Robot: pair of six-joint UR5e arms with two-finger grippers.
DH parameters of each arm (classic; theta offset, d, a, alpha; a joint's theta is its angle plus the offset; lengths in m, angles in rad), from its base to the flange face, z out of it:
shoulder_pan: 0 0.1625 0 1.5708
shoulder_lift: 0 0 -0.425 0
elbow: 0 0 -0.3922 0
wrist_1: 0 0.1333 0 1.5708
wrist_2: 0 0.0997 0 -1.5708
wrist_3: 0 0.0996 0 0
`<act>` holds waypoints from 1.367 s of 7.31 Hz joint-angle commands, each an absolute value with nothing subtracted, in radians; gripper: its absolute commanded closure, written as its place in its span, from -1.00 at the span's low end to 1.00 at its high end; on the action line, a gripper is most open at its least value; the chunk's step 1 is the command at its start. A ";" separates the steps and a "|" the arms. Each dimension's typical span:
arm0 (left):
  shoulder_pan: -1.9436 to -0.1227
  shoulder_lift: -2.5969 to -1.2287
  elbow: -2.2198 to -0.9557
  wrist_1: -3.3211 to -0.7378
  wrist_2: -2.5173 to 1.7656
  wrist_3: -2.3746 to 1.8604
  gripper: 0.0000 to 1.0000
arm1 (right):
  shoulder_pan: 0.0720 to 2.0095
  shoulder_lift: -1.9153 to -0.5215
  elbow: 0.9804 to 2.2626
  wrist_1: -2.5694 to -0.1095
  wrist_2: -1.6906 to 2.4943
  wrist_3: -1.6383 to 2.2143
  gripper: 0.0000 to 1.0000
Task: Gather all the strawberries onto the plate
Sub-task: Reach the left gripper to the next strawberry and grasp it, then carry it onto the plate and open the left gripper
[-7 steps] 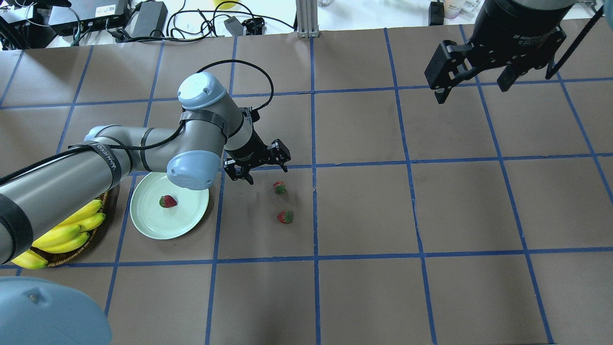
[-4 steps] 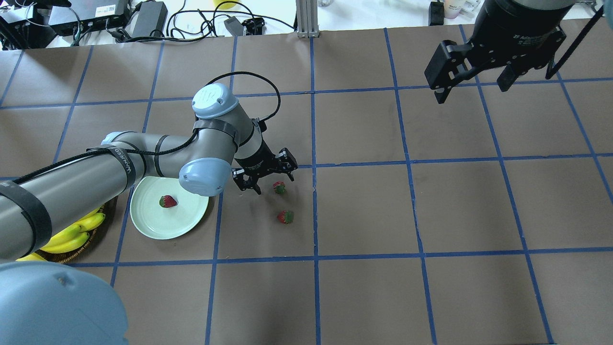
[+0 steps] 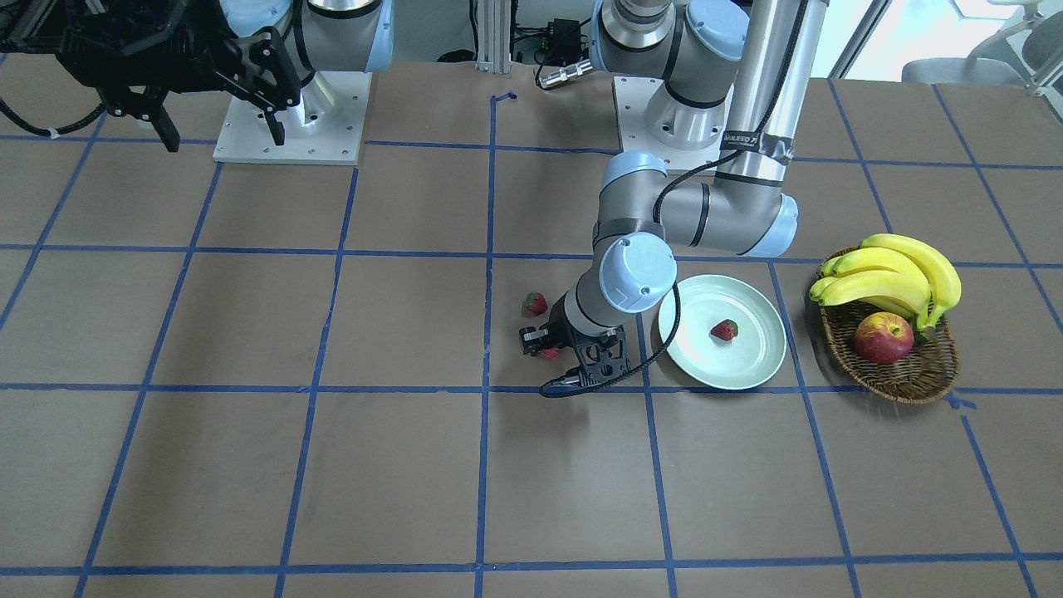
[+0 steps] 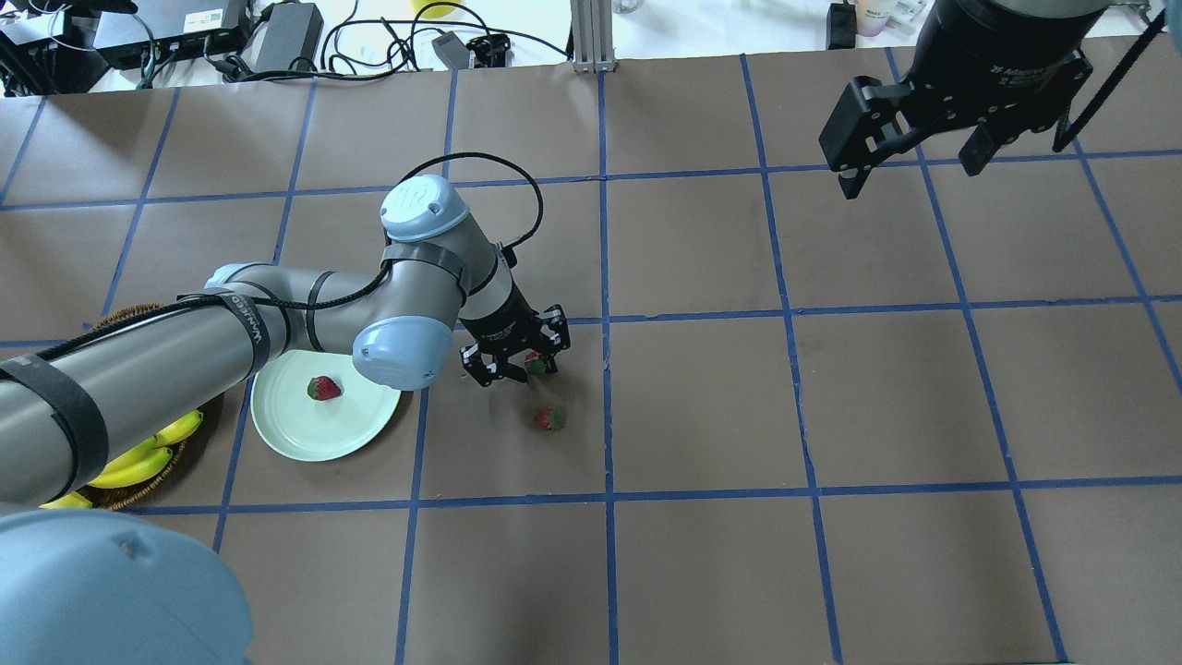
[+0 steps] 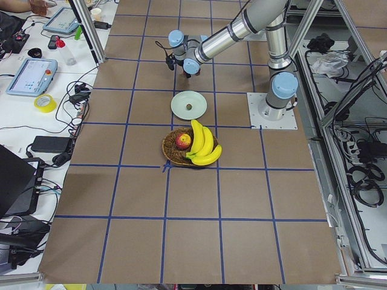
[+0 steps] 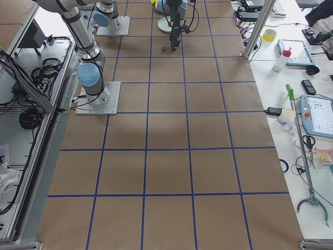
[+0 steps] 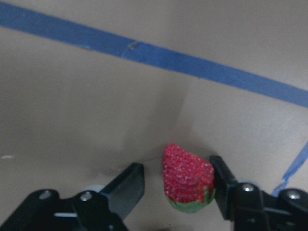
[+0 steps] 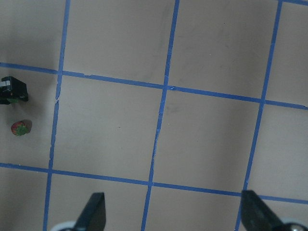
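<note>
The strawberry should go into the plate (image 3: pixel 722 332), and to collect it there, my left gripper should next grab it by its plump red body (image 3: pixel 549 353).
One strawberry (image 4: pixel 323 388) lies on the pale green plate (image 4: pixel 355 427), which also shows in the front view (image 3: pixel 689 353). My left gripper (image 4: pixel 515 362) is low over the table and open, its fingers on either side of a second strawberry (image 7: pixel 187 178); the right finger (image 7: pixel 221 180) is close against the berry. This berry also shows from overhead (image 4: pixel 536 364). A third strawberry (image 4: pixel 550 418) lies free on the table just nearer the robot, also seen in the right wrist view (image 8: pixel 20 127). My right gripper (image 4: pixel 910 171) is open and empty, high at the far right.
A brown wicker basket (image 3: pixel 889 374) with bananas (image 3: pixel 893 278) and a red-yellow apple (image 3: pixel 883 338) stands beyond the plate on my left side. Blue tape lines grid the brown table. Cables and boxes lie along the far edge (image 4: pixel 277 37).
My left arm has swung right and lowered from beside the plate, so the open gripper now straddles the strawberry. The right arm has not moved.
</note>
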State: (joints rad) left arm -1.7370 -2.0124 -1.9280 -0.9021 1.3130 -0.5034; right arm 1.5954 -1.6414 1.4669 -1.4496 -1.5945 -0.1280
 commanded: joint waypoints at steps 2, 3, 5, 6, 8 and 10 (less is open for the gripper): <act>-1.738 -1.971 -1.861 -0.931 1.338 -0.511 1.00 | 1.595 -1.640 1.466 -1.450 -1.594 -0.127 -1.00; -1.738 -1.967 -1.818 -0.993 1.388 -0.509 1.00 | 1.595 -1.640 1.466 -1.450 -1.594 -0.127 -1.00; -1.694 -1.944 -1.761 -1.104 1.547 -0.427 1.00 | 1.597 -1.640 1.468 -1.450 -1.594 -0.127 -1.00; -1.622 -1.922 -1.772 -1.164 1.627 -0.308 1.00 | 1.595 -1.640 1.468 -1.450 -1.594 -0.127 -1.00; -1.504 -1.887 -1.811 -1.233 1.676 -0.174 1.00 | 1.595 -1.640 1.467 -1.450 -1.594 -0.127 -1.00; -1.450 -1.888 -1.867 -1.232 1.681 -0.111 1.00 | 1.597 -1.640 1.467 -1.450 -1.594 -0.127 -1.00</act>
State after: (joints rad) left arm -1.4885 -1.8897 -1.8337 -1.2270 1.6732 -0.1515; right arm 1.5963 -1.6398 1.4674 -1.4497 -1.5931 -0.1267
